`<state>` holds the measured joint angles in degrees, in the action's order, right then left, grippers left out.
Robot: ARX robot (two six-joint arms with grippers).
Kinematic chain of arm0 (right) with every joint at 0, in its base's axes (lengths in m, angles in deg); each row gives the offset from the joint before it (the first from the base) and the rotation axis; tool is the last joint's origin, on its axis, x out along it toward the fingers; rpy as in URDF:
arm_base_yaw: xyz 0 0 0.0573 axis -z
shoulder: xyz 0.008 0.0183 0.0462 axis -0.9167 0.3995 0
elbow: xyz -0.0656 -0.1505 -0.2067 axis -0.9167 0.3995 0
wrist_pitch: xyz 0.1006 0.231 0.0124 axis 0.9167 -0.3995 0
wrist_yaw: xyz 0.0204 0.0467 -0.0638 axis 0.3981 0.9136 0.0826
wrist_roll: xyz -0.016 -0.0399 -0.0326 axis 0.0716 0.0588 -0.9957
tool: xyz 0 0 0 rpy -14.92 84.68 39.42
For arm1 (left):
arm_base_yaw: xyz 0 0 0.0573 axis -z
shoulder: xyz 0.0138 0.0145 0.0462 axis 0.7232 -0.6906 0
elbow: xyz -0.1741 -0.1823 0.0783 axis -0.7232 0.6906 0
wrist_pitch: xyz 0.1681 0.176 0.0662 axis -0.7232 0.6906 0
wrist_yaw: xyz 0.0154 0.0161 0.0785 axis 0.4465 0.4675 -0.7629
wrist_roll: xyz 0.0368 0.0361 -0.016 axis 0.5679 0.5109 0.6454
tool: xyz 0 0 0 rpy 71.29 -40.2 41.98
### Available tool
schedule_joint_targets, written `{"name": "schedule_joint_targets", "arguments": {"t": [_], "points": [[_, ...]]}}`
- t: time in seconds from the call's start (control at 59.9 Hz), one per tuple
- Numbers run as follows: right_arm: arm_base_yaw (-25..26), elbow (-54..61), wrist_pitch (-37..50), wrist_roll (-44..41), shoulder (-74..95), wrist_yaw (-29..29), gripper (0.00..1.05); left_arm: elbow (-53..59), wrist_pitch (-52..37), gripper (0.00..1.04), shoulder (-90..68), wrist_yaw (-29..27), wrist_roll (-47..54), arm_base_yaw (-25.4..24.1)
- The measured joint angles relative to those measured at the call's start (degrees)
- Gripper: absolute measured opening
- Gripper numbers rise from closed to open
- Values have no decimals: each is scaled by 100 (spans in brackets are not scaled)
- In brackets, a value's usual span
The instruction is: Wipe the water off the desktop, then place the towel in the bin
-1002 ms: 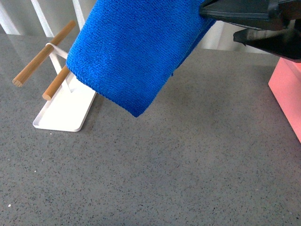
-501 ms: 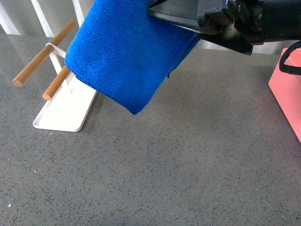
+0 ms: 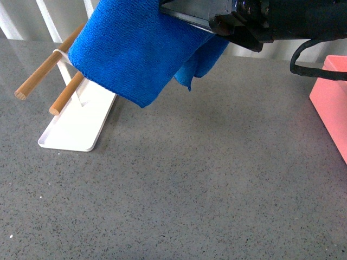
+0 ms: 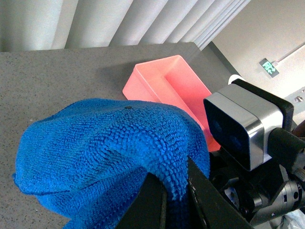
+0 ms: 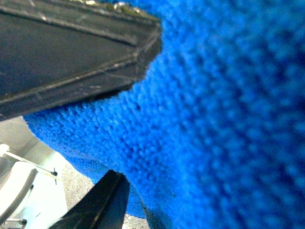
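The wiping towel should go in the pink bin (image 4: pixel 174 86), so my right gripper needs to grip the towel next by its bunched fold (image 4: pixel 159 164).
The blue towel (image 3: pixel 135 49) hangs above the desktop (image 3: pixel 190 189) at the top of the front view, over the white tray. My left gripper (image 4: pixel 174 200) is shut on a fold of the towel (image 4: pixel 109 148); it is out of the front view. My right gripper (image 3: pixel 179 13) reaches in from the right at the towel's upper edge. In the right wrist view it (image 5: pixel 133 124) is open, with the towel (image 5: pixel 214 119) filling the space between its fingers. The pink bin (image 3: pixel 331 103) stands at the right edge, and it also shows in the left wrist view (image 4: pixel 176 90).
A white tray (image 3: pixel 76 124) with two wooden bars (image 3: pixel 49 62) stands at the back left, partly under the towel. The right arm's wrist camera housing (image 4: pixel 248 129) is close beside the left gripper. A black cable (image 3: pixel 309 65) loops near the bin.
My right arm has moved left across the top into the towel. The towel's lower corner has risen and shifted left, and a fold now hangs behind it.
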<state>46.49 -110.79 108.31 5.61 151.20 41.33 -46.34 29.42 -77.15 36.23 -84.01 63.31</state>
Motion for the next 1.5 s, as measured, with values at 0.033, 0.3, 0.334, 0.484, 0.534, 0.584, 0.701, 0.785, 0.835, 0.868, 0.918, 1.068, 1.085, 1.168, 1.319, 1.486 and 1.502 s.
{"name": "schedule_joint_targets", "arguments": {"t": [0.033, 0.3, 0.334, 0.484, 0.534, 0.584, 0.701, 0.785, 0.835, 0.868, 0.918, 1.068, 1.085, 1.168, 1.319, 1.486, 1.502], "points": [[-4, 0, 9, 22, 0, -50, 45, 0, 0, 5, 0, 0, 0, 0], [55, 7, 33, 66, -2, -247, 7, 0, 0, 14, 0, -7, 0, 0], [74, 13, 31, 66, -9, -251, 4, 0, 0, 21, 0, 0, 0, 0], [118, 22, -63, 61, -68, -264, 4, 0, 0, 48, 0, 7, 0, 2], [118, 26, -96, 59, -103, -264, 4, 0, 0, 55, 0, 7, 0, 2], [118, 26, -120, 50, -131, -267, 4, 0, 0, 62, 0, 9, 0, 2], [120, 26, -192, 31, -186, -310, 4, 0, 0, 78, 0, 9, 0, 2], [129, 35, -234, 15, -208, -354, 4, 0, -7, 91, 0, -28, 9, 4], [151, 42, -295, -11, -219, -402, 4, 55, -249, 99, 9, -951, 114, 101], [170, 46, -319, -26, -225, -439, 4, 79, -400, 99, 9, -1639, 225, 125], [186, 48, -345, -37, -225, -461, 4, 92, -549, 97, 7, -2345, 306, 144], [280, 87, -433, -83, -262, -498, 4, 92, -623, 98, -24, -4044, 535, 94], [289, 92, -439, -85, -273, -498, 4, 92, -623, 98, -31, -4081, 542, 87], [350, 116, -483, -111, -337, -549, 4, 92, -623, 98, -61, -4175, 595, 37], [391, 151, -623, -203, -461, -590, 4, 92, -623, 98, -74, -4199, 629, 26], [487, 208, -802, -356, -595, -612, 4, 1222, -2780, 75, 184, -5403, 1239, 2], [505, 212, -820, -378, -603, -612, 4, 1329, -2894, 73, 227, -5403, 1268, -20]]}}
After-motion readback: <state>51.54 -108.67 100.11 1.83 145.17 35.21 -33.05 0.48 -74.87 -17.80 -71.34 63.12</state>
